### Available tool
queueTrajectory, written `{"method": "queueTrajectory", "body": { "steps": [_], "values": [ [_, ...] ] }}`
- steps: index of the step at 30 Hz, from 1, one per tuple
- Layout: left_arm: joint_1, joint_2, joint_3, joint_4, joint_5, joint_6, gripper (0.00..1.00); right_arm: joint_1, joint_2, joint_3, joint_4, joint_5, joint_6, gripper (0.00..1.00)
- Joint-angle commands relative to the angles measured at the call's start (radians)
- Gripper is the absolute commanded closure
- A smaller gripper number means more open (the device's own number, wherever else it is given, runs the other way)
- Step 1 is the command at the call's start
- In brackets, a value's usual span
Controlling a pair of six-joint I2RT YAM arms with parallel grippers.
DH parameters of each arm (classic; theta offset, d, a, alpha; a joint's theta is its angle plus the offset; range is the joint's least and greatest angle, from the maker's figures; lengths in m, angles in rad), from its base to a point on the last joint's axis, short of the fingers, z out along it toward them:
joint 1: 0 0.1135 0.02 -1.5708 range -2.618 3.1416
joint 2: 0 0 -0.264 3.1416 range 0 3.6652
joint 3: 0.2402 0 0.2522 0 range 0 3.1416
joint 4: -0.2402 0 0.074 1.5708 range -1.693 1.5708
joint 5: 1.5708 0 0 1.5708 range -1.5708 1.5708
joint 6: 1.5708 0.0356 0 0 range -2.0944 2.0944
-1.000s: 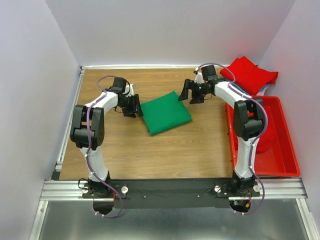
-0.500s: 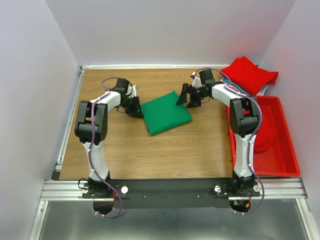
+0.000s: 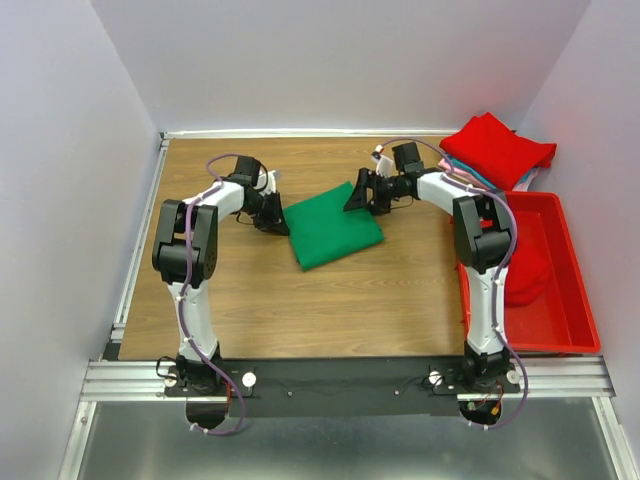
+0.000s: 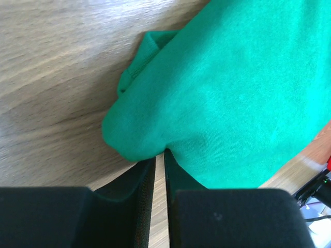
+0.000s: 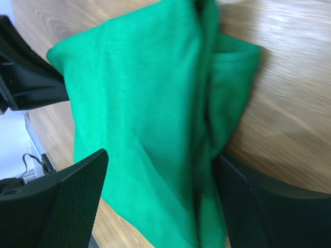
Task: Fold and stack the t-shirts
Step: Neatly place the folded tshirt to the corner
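The robot's right gripper should next grab the layers of the folded green t-shirt together along the shirt's edge nearest the red bin (image 5: 197, 159), to stack the shirt still folded.
A folded bright green t-shirt (image 3: 332, 226) lies in the middle of the wooden table. My left gripper (image 3: 272, 216) is at its left corner. In the left wrist view the gripper (image 4: 160, 155) has its jaws almost together, and the green cloth (image 4: 232, 93) puckers at the tips. My right gripper (image 3: 362, 195) is at the shirt's far right corner. In the right wrist view it (image 5: 160, 160) is wide open, and its fingers straddle the green shirt (image 5: 139, 103). A folded red t-shirt (image 3: 498, 148) lies at the back right on light blue and pink cloth.
A red plastic bin (image 3: 565, 300) stands along the right edge with a red item inside. White walls close the table at the back and both sides. The left gripper's black finger (image 5: 26, 77) shows beyond the shirt in the right wrist view.
My right gripper has moved left onto the green shirt's far corner. My left gripper has moved right to the shirt's left corner and its jaws have come together.
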Motion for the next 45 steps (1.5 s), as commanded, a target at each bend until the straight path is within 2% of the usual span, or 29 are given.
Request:
{"method": "queueTrajectory", "body": {
  "steps": [1, 7, 9, 15, 16, 17, 18, 19, 21, 22, 28, 36, 45],
  "values": [
    [-0.019, 0.064, -0.007, -0.007, -0.032, 0.022, 0.79, 0.053, 0.089, -0.062, -0.036, 0.029, 0.000, 0.13],
    [-0.029, 0.072, -0.003, -0.001, -0.023, 0.017, 0.80, 0.110, 0.106, -0.057, -0.027, 0.039, 0.013, 0.14],
    [-0.033, 0.076, 0.002, -0.001, -0.023, 0.014, 0.80, 0.128, 0.114, -0.047, -0.024, 0.045, 0.023, 0.19],
    [-0.034, 0.082, 0.014, 0.005, -0.012, 0.012, 0.80, 0.155, 0.117, -0.030, -0.024, 0.090, 0.046, 0.49],
    [-0.034, 0.078, 0.019, 0.007, -0.008, 0.009, 0.77, 0.155, 0.114, -0.027, -0.024, 0.095, 0.049, 0.55],
    [-0.034, 0.079, 0.023, 0.009, -0.008, 0.008, 0.73, 0.155, 0.109, -0.025, -0.027, 0.108, 0.054, 0.69],
    [-0.034, 0.076, 0.035, 0.007, -0.011, 0.008, 0.70, 0.155, 0.103, -0.024, -0.027, 0.117, 0.054, 0.77],
    [-0.036, 0.076, 0.043, 0.002, -0.012, 0.009, 0.61, 0.155, 0.098, -0.022, -0.028, 0.128, 0.057, 0.89],
    [-0.034, 0.075, 0.066, -0.011, -0.019, 0.014, 0.52, 0.153, 0.072, -0.017, -0.028, 0.168, 0.063, 0.97],
    [-0.033, 0.076, 0.090, -0.019, -0.029, 0.015, 0.43, 0.153, 0.065, -0.011, -0.028, 0.183, 0.066, 0.98],
    [-0.007, 0.043, 0.152, -0.057, -0.046, 0.023, 0.17, 0.104, -0.021, 0.029, -0.070, 0.317, 0.083, 0.98],
    [0.041, 0.009, 0.134, -0.065, -0.049, 0.035, 0.16, -0.008, -0.081, 0.175, -0.168, 0.482, 0.028, 0.98],
    [0.058, -0.011, 0.042, -0.031, -0.045, 0.038, 0.16, -0.083, 0.017, 0.461, -0.315, 0.631, -0.078, 0.98]
  ]
}}
